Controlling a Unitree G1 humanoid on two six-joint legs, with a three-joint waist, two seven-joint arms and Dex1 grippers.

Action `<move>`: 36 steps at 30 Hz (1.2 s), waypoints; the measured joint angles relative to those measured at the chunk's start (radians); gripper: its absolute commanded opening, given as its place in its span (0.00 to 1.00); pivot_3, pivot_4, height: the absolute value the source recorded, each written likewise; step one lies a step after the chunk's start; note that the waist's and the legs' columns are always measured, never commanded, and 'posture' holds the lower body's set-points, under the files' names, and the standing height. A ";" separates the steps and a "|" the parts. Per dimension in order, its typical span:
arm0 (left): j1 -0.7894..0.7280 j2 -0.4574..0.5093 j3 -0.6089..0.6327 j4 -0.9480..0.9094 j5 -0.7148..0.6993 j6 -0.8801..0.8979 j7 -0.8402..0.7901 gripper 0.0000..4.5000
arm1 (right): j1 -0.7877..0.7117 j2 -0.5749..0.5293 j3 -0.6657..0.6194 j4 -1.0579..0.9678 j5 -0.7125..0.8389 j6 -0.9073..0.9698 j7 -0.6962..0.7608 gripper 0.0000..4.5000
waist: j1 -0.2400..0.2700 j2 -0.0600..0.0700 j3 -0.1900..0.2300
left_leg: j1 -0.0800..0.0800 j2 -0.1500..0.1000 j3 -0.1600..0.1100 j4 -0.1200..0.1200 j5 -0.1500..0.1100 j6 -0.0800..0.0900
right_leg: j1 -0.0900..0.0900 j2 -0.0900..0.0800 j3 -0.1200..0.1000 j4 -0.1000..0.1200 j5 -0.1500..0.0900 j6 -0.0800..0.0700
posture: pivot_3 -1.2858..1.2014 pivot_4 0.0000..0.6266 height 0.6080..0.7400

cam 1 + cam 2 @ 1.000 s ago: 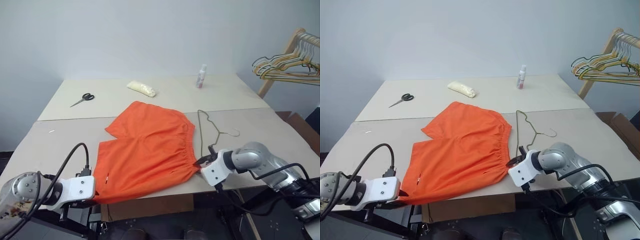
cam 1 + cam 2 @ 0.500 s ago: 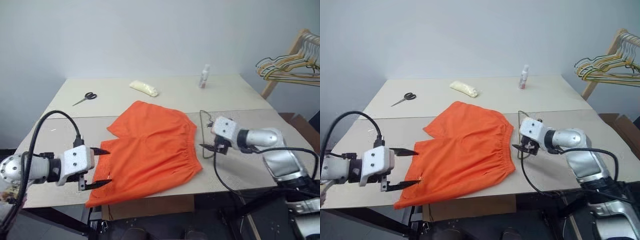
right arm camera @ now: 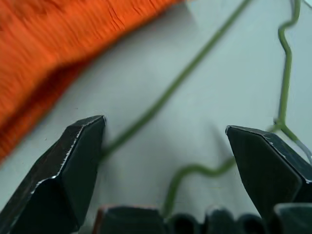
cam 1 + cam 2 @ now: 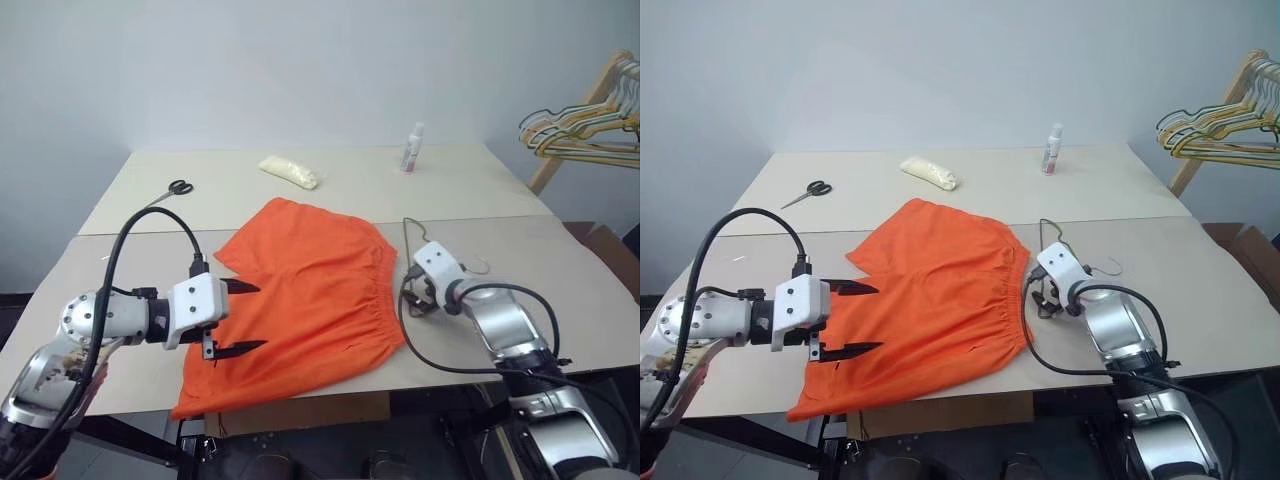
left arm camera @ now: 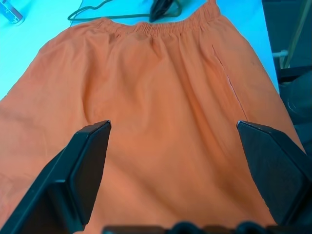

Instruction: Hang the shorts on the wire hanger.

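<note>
The right gripper grabs the wire hanger by its side corner [image 3: 170,202] next, to feed the hanger into the shorts' waistband [image 3: 63,53].
The orange shorts [image 4: 300,290] lie flat on the table, with the gathered waistband toward the right. Beside the waistband lies the thin wire hanger [image 4: 405,236], its hook pointing right. My left gripper [image 4: 260,316] hovers open over the near left leg of the shorts [image 5: 161,97], holding nothing. My right gripper [image 4: 410,298] is open just right of the waistband, pointing down. In the right wrist view the hanger's wire [image 3: 170,92] runs across the table between the spread fingers [image 3: 73,161], and the waistband [image 3: 53,44] lies to one side.
Scissors [image 4: 180,187], a pale yellow bundle [image 4: 288,172] and a small bottle [image 4: 411,147] sit on the far half of the table. A wooden rack with bunched hangers [image 4: 585,135] stands at the far right. The shorts' near hem overhangs the table's front edge [image 4: 330,398].
Both grippers have opened wide. The left one rose from the table's front edge to above the shorts' leg. The right one rolled over and moved from the waistband's near corner to the hanger.
</note>
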 measured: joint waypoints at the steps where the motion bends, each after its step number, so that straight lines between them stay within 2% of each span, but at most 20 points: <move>1: -0.003 0.000 -0.005 0.007 0.002 -0.004 0.000 1.00 | 0.019 -0.024 -0.002 -0.018 0.000 0.001 0.007 1.00 | 0.000 0.000 0.000 | 0.000 0.000 0.000 0.000 0.000 0.000 | 0.000 0.000 0.000 0.000 0.000 0.000 | 0.57 0.00 1.00; 7: -0.005 -0.001 -0.015 0.034 0.014 -0.036 -0.002 1.00 | 0.091 -0.074 -0.050 -0.090 0.024 0.029 0.026 1.00 | -0.018 0.000 0.000 | 0.002 0.001 0.000 0.000 0.000 0.000 | 0.001 0.000 0.000 0.001 0.000 0.000 | 0.57 0.00 1.00; 10: -0.008 -0.004 -0.015 0.034 0.013 -0.038 -0.001 1.00 | 0.073 -0.024 -0.149 -0.122 0.115 0.098 0.043 1.00 | -0.032 0.000 0.000 | 0.003 0.002 0.001 0.000 0.000 0.000 | 0.002 0.001 0.001 0.001 0.000 0.000 | 0.57 0.00 1.00; 13: -0.011 -0.009 -0.016 0.034 0.013 -0.038 0.000 1.00 | 0.029 0.018 -0.195 -0.122 0.177 0.126 0.054 1.00 | -0.040 0.000 0.000 | 0.003 0.002 0.000 0.000 0.000 0.000 | 0.001 0.002 0.001 0.002 0.000 0.000 | 0.57 0.00 1.00; 21: -0.015 -0.047 -0.013 0.004 -0.085 -0.032 -0.020 1.00 | -0.053 0.048 -0.175 0.144 0.203 0.093 0.038 1.00 | -0.037 0.000 0.000 | 0.001 0.001 0.000 0.000 0.000 0.000 | 0.001 -0.001 0.001 0.000 0.001 0.001 | 0.58 0.00 1.00; 29: -0.015 -0.055 -0.011 -0.024 -0.148 -0.017 -0.032 1.00 | -0.054 0.040 -0.133 0.168 0.203 0.064 0.066 1.00 | -0.039 0.000 0.000 | 0.002 0.002 0.000 0.000 0.000 0.000 | 0.001 -0.001 0.002 0.001 0.001 0.001 | 0.58 0.00 1.00; 32: -0.015 -0.057 -0.012 -0.024 -0.147 -0.017 -0.032 1.00 | -0.054 0.034 -0.119 0.167 0.203 0.064 0.078 0.87 | -0.039 -0.001 -0.001 | 0.002 0.002 0.000 0.000 0.000 0.000 | 0.002 0.000 0.002 0.001 0.001 0.001 | 0.58 0.00 1.00; 36: -0.015 -0.057 -0.014 -0.024 -0.139 -0.018 -0.031 1.00 | -0.055 0.033 -0.103 0.163 0.193 0.077 0.070 0.60 | -0.039 -0.001 -0.005 | 0.003 0.002 0.000 0.000 0.000 0.000 | 0.002 0.000 0.001 0.001 0.001 0.001 | 0.58 0.00 1.00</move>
